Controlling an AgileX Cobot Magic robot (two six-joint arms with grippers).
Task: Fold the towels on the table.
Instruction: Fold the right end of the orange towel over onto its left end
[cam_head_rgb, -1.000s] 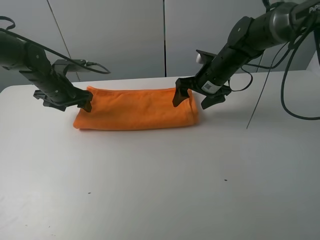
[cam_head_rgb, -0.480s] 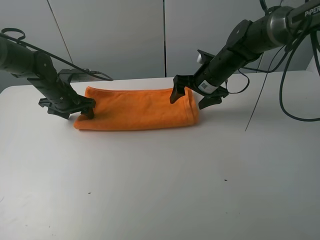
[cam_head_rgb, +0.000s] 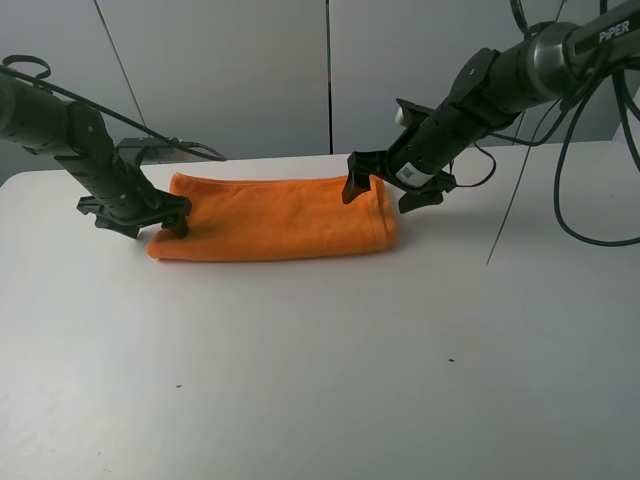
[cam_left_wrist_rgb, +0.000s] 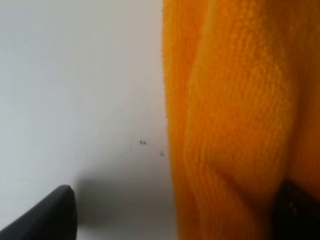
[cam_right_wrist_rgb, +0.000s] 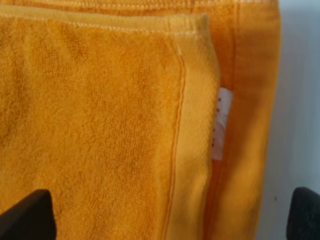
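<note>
The fingers of the robot's right gripper are above the layered hems beside the white label, so the right gripper should go about 4 cm across toward the towel's left end and about 3 cm down first, and then close on the hems.
The orange towel lies folded into a long strip on the white table. My left gripper is open at the strip's left end, with one finger on the table and the other against the cloth. In the left wrist view the towel fills one side, and the gripper straddles its edge. My right gripper is open over the strip's right end. The right wrist view shows the towel's layered hems, the white label, and the open gripper spanning them.
Black cables hang behind the right arm at the back right. Grey wall panels stand behind the table's far edge. A few tiny dark specks dot the tabletop in front of the towel.
My left gripper has shifted down and slightly right to the strip's left end. My right gripper has drawn back a little at the right end. The towel has stayed put.
</note>
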